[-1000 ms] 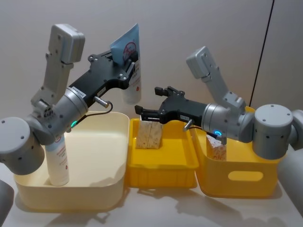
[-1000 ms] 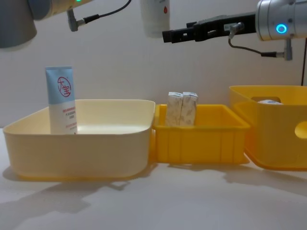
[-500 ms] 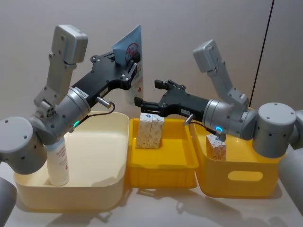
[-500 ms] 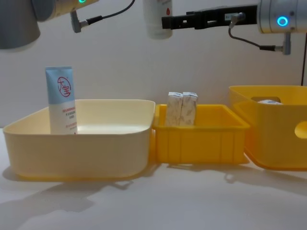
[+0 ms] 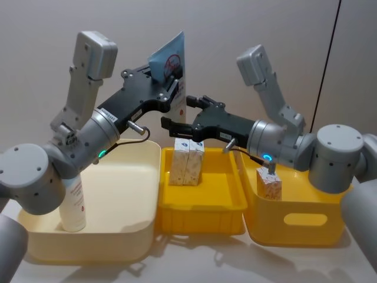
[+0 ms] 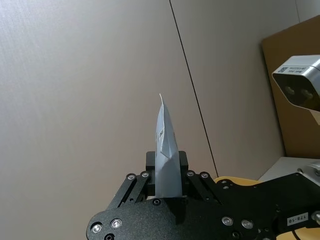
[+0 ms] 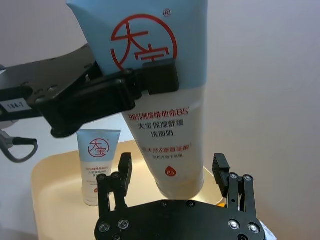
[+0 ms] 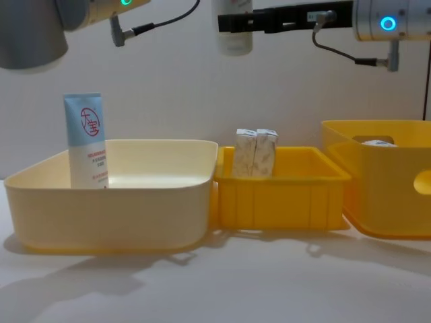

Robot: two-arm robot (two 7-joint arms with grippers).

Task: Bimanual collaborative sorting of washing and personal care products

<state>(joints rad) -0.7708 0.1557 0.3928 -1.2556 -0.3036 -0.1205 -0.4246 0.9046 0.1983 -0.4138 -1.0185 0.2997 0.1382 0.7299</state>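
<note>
The left gripper's fingers cover the blue upper half of the tube, so the right gripper will next grab the tube by its loose white lower end.
My left gripper is shut on a light-blue-and-white squeeze tube and holds it high above the bins, cap end down. The left wrist view shows this tube edge-on between the jaws. My right gripper is open, its fingers standing on either side of the tube's cap end with a gap on each side. A second tube stands upright in the cream bin. Two peach-patterned cartons stand in the middle yellow tray. One carton stands in the right yellow bin.
The three containers sit side by side on a pale table, with bare table in front of them. A plain wall stands close behind. The chest view shows the held tube's cap end at the top edge, well above the yellow tray.
The left gripper carried the tube a little to the right. The right gripper rose and moved left until its open fingers came around the tube's cap end.
</note>
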